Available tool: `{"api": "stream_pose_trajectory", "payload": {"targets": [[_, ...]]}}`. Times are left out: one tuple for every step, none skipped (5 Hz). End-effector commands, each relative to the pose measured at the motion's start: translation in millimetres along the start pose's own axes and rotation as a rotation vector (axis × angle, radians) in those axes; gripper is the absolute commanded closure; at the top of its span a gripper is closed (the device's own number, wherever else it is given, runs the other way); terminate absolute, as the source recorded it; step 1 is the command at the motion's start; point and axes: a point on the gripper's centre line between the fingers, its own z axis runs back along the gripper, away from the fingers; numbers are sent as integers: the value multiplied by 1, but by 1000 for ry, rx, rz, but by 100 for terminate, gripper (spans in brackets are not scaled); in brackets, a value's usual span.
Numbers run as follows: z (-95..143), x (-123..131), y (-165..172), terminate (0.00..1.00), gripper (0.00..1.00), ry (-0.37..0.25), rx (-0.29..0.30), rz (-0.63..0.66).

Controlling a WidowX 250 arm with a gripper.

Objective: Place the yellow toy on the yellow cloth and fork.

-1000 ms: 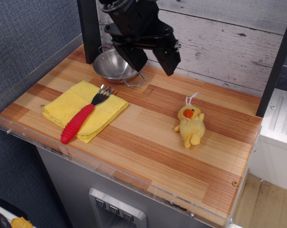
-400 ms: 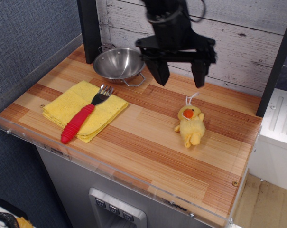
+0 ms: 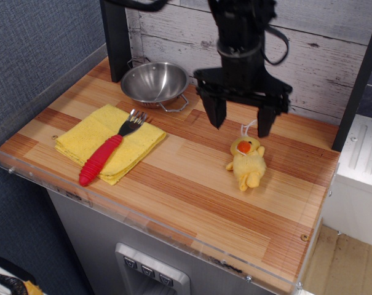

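Observation:
The yellow duck needs to go on the yellow cloth and fork (image 3: 108,151). My gripper needs to take it by its plush body (image 3: 249,164) next.
The yellow toy (image 3: 247,163), a fuzzy plush duck with an orange beak and a white string loop, lies on the wooden tabletop at the right. My black gripper (image 3: 241,123) hangs open just above and behind it, its two fingers spread wide, one to the left of the duck and one by the string loop. It holds nothing. The yellow cloth (image 3: 109,142) lies folded flat at the left. The fork (image 3: 108,151) with the red ribbed handle rests diagonally on the cloth, tines pointing to the back.
A steel bowl (image 3: 154,83) with wire handles stands at the back left, beside a black post (image 3: 116,37). A clear acrylic rim (image 3: 173,236) runs along the table's front and left edges. A white wooden wall stands behind.
My gripper has moved from above the bowl rightward and down to just above the duck, and has turned so that both fingers point down. The duck, cloth and fork have not moved.

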Motion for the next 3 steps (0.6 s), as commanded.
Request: {"api": "stream_pose_trajectory", "payload": {"targets": [[-7,2,-5,0,0,-4,41,-46],[-14,-1,-6,0,0,7,45,-45],[-26,-3,-6,0,0,28,46,-55]]}}
